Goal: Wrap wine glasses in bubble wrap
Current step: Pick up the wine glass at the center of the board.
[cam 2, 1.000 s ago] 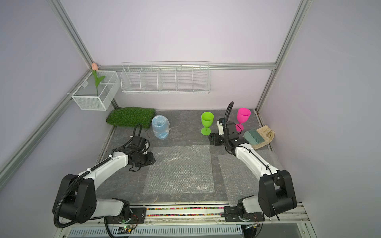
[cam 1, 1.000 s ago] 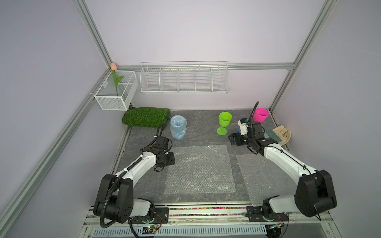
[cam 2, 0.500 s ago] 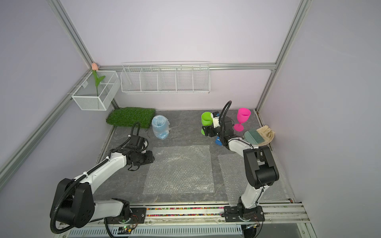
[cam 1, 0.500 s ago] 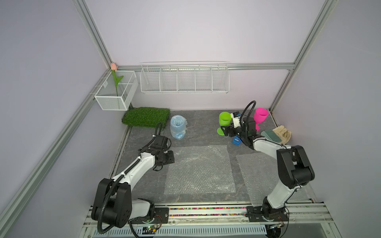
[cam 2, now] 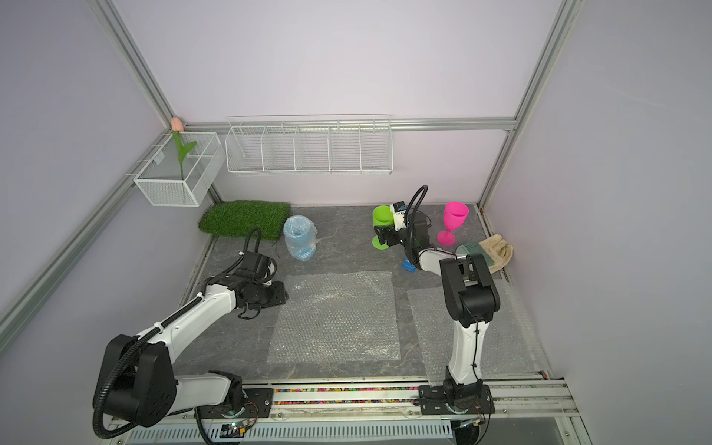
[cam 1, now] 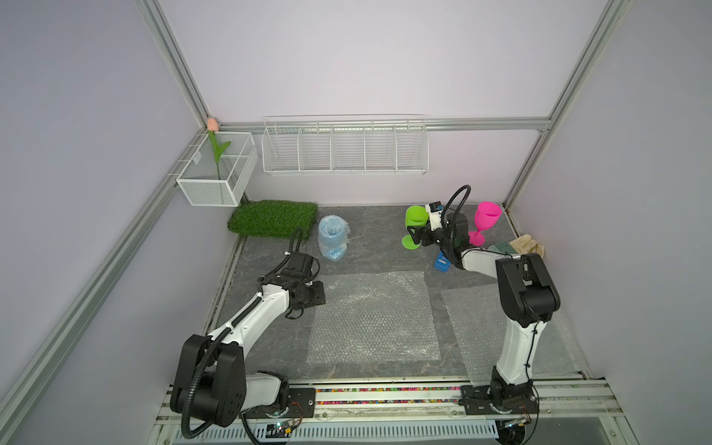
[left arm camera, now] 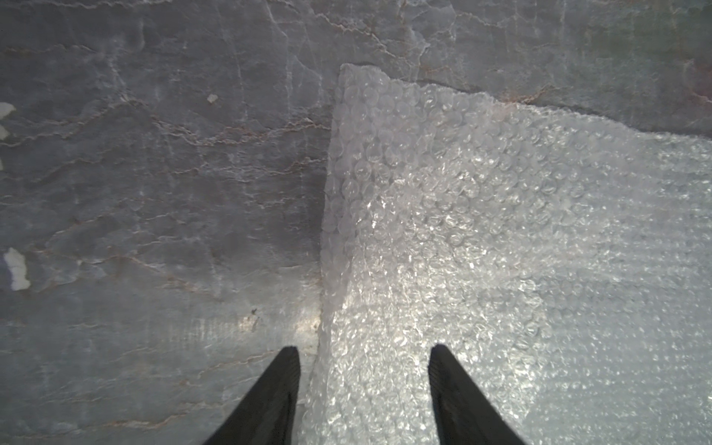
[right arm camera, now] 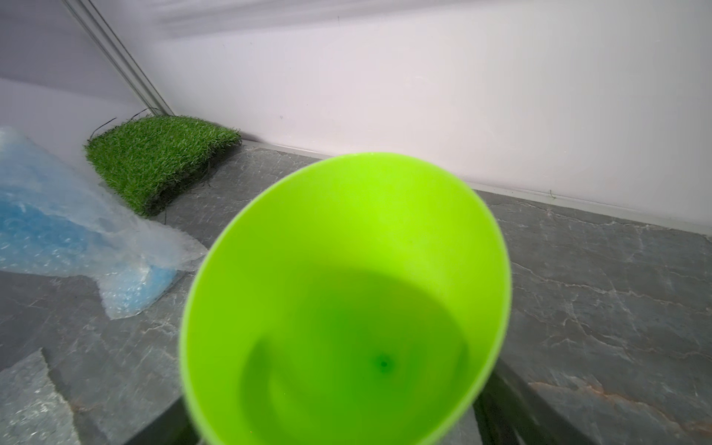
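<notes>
The side edge [cam 1: 312, 311] of the flat bubble wrap sheet [cam 1: 373, 316] is below my left gripper, so it should pinch there next. Then it can fold the sheet over the lime green wine glass.
A lime green wine glass [cam 1: 416, 216] [right arm camera: 346, 289] stands upright at the back of the table. My right gripper [cam 1: 416, 235] is open, its jaws either side of the stem under the bowl; in the right wrist view dark fingers show on both sides of the bowl. A hot pink glass [cam 1: 486, 219] stands to its right. A blue glass [cam 1: 333, 237] stands rolled in bubble wrap. A flat bubble wrap sheet [cam 1: 373, 316] [left arm camera: 501, 231] lies mid-table. My left gripper [cam 1: 318, 294] [left arm camera: 364, 348] hangs open over that sheet's left edge, holding nothing.
A second bubble wrap sheet [cam 1: 477, 319] lies under the right arm. A small blue tape dispenser [cam 1: 442, 263] sits just under the right forearm. A grass mat [cam 1: 273, 218] lies at the back left, a beige glove [cam 1: 526, 244] at the right wall. Wire baskets [cam 1: 345, 148] hang on the back wall.
My right arm has swung left from near the pink glass to the green glass, jaws now around its stem. The left gripper has opened slightly and barely moved.
</notes>
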Controlling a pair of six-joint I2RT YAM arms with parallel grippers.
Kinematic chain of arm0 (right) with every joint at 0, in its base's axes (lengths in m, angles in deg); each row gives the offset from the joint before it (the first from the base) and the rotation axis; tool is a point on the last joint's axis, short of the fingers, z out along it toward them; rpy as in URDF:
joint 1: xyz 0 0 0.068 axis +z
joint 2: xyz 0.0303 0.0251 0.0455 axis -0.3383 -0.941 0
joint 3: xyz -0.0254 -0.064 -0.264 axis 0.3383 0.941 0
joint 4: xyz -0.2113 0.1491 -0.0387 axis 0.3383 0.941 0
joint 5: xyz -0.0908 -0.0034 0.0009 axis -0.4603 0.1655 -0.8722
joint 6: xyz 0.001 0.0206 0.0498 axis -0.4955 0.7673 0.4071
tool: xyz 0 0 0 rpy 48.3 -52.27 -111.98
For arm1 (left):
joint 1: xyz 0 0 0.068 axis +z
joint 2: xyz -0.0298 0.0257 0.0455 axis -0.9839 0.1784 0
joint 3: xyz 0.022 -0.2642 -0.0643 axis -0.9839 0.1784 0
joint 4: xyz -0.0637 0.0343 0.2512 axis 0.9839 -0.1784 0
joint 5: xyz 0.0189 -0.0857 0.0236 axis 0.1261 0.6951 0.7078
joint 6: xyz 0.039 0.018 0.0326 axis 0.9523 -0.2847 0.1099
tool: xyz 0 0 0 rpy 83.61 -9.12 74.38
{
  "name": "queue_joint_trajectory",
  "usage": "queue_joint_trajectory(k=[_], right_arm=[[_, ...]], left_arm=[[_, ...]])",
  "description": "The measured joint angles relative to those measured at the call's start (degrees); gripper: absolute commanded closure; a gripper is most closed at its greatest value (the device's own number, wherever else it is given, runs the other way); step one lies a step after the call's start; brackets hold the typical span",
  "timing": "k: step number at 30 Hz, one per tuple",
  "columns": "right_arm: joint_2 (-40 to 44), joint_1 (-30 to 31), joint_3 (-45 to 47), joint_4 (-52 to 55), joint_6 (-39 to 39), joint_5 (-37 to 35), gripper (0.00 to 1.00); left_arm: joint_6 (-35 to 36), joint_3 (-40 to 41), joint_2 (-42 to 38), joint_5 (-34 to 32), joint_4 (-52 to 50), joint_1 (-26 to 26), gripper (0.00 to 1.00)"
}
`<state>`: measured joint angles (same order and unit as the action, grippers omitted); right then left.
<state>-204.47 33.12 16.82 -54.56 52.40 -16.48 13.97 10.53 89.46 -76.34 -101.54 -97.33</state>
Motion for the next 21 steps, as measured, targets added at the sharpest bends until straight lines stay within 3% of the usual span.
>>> queue_joint_trajectory(k=[4, 8, 15, 21], right_arm=[[-2.3, -0.1, -1.9, -0.5, -0.5, 0.5, 0.11], [-4.0, -0.2, -4.0, -0.6, -1.1, 1.3, 0.01], [-4.2, -0.9, -4.5, -0.7, -1.4, 3.1, 0.14], [-4.1, -0.9, -4.5, -0.7, -1.6, 3.5, 0.18]], left_arm=[[-0.2, 0.0, -1.2, -0.2, 0.0, 0.0, 0.44], [-0.2, 0.0, -2.5, -0.8, -0.5, 0.0, 0.44], [-1.0, 0.5, -5.1, -1.8, -1.0, 0.1, 0.44], [-1.5, 1.7, -5.4, -1.9, -1.0, 0.1, 0.44]])
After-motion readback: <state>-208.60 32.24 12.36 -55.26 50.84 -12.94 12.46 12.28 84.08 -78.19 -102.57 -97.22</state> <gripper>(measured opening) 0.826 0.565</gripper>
